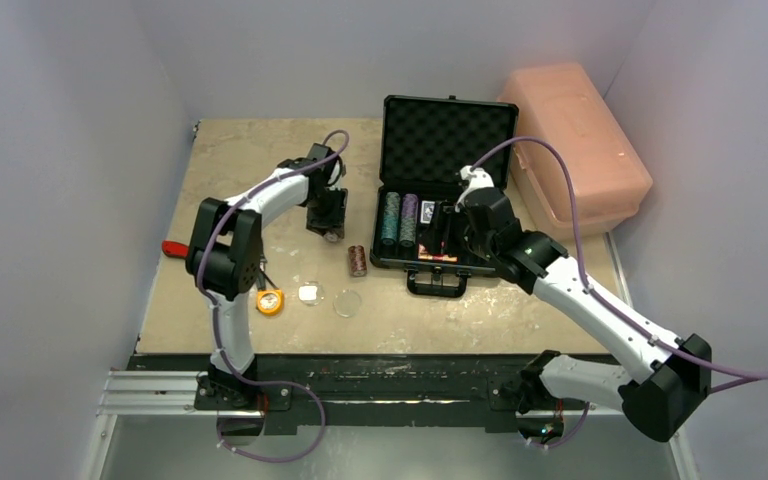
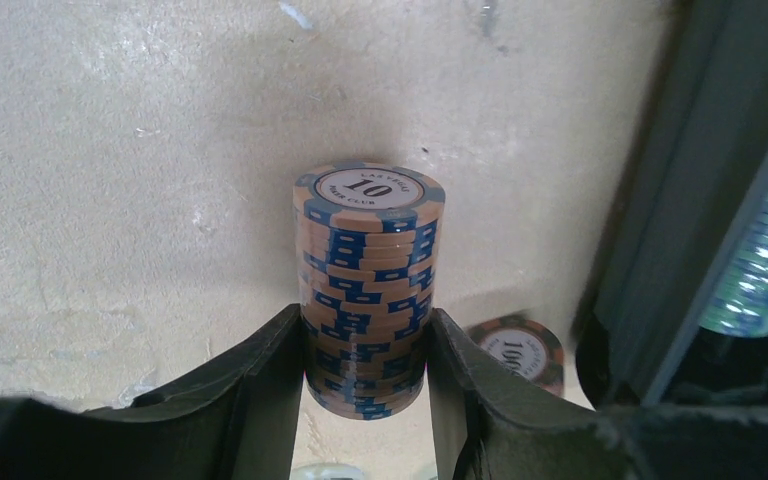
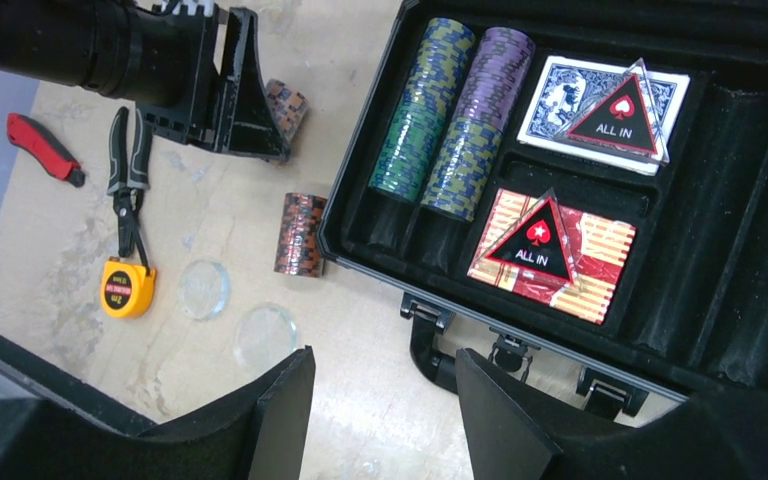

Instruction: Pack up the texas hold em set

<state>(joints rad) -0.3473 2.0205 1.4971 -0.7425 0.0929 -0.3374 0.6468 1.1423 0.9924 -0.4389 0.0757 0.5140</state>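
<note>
The tan-and-blue chip stack would come up with my left gripper if I lifted now, because its fingers are closed snugly around the lower end of the tan-and-blue chip stack (image 1: 333, 236) (image 2: 368, 260).
The black briefcase (image 1: 480, 262) lies open, its egg-crate foam lid (image 1: 448, 140) upright. Its tray (image 3: 740, 250) holds a teal chip stack (image 3: 422, 110), a purple chip stack (image 3: 480, 120), a blue card deck (image 3: 570, 95) and a red card deck (image 3: 600, 270). A brown chip stack (image 3: 301, 233) lies on the table left of the case. Two clear discs (image 3: 205, 289) (image 3: 265, 335) lie nearer. My left gripper (image 2: 368, 370) (image 1: 327, 215) is shut on a tan-and-blue chip stack (image 2: 368, 260), low over the table left of the case. My right gripper (image 3: 385, 400) is open and empty above the case's handle (image 3: 430, 345).
A big pink plastic box (image 1: 575, 145) stands right of the case. An orange tape measure (image 3: 127, 288), pliers (image 3: 128, 180) and a red knife (image 3: 45, 148) lie at the left. White walls close in on both sides.
</note>
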